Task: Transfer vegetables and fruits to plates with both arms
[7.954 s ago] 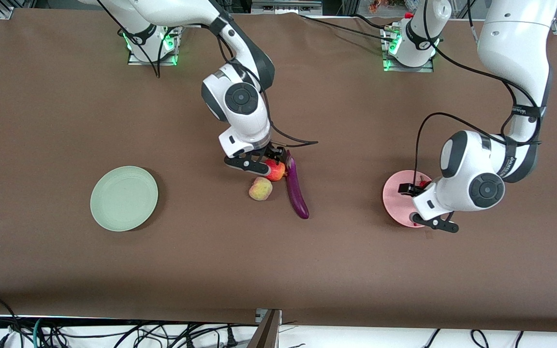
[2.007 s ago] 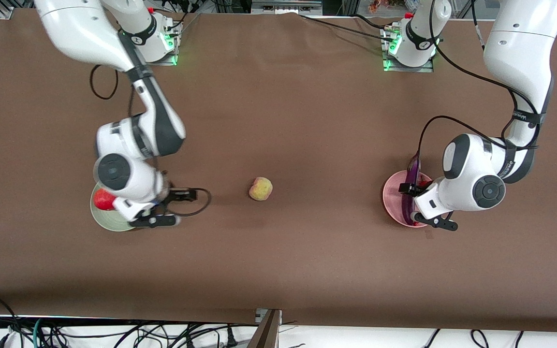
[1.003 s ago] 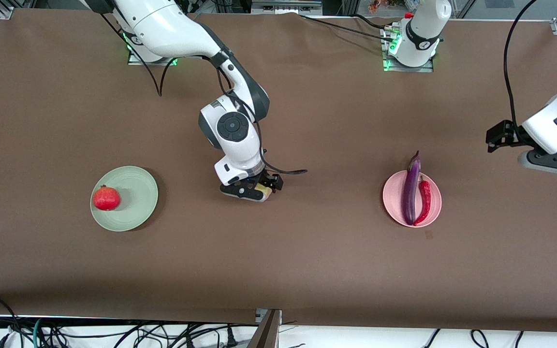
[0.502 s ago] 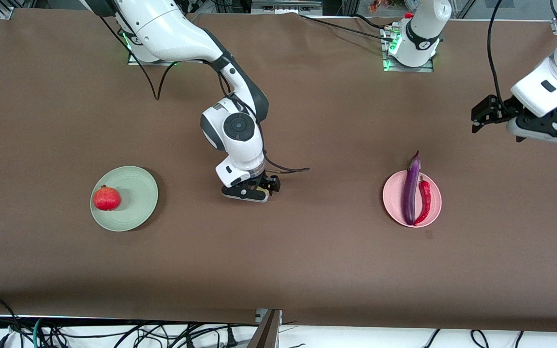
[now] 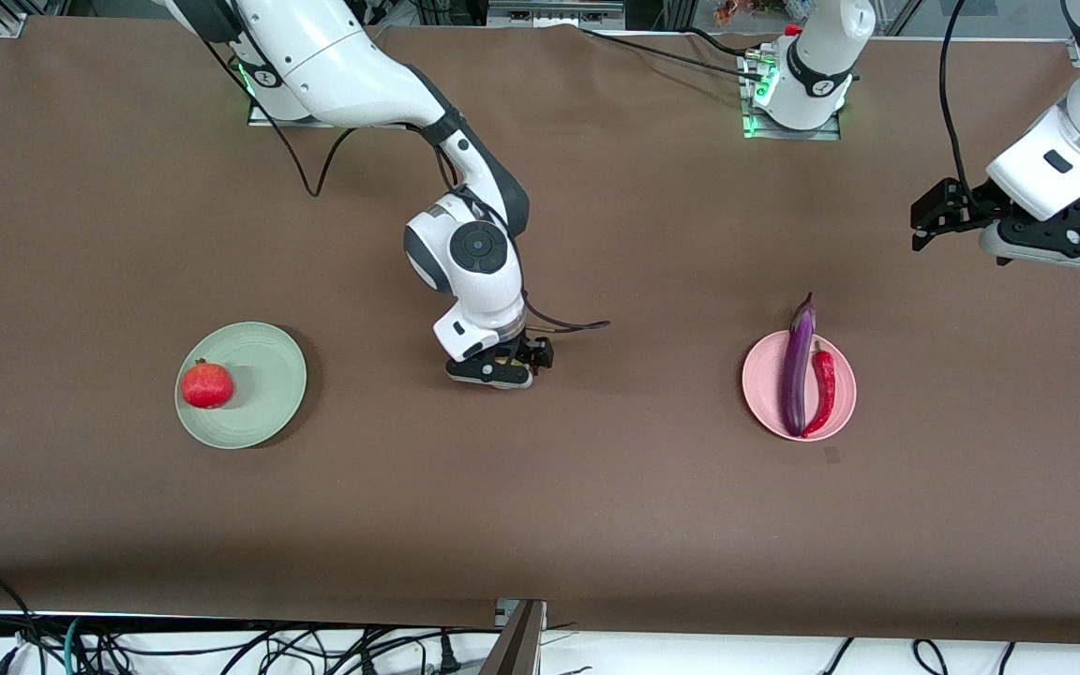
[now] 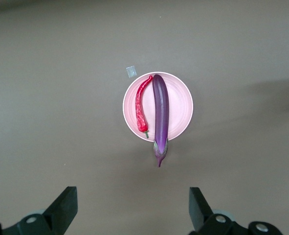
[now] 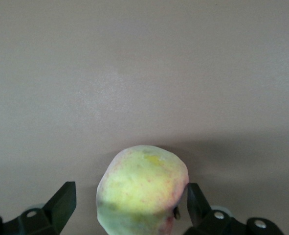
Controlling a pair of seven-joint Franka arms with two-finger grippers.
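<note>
I will next grip the pale yellow-green fruit's rounded sides with my right gripper, then should move it to the pale green plate (image 5: 268, 370).
The pale yellow-green fruit (image 7: 143, 188) lies on the table's middle between the open fingers of my right gripper (image 5: 495, 371). One finger (image 7: 193, 198) touches it and the other stands apart. The fruit is hidden in the front view. The red fruit (image 5: 207, 385) sits on the pale green plate (image 5: 268, 370). The purple eggplant (image 5: 796, 370) and the red chili (image 5: 823, 389) lie side by side on the pink plate (image 5: 760, 384). My left gripper (image 5: 1056, 248) is up in the air, wide open and empty, and its wrist view looks down on the pink plate (image 6: 181, 105).
A small pale tag (image 6: 130, 72) lies on the brown cloth beside the pink plate. The arm bases (image 5: 793, 94) stand along the table's edge farthest from the front camera. Cables hang below the table's edge nearest that camera.
My right gripper left the red fruit on the green plate and came down around the yellow-green fruit. My left gripper left the eggplant on the pink plate and rose away.
</note>
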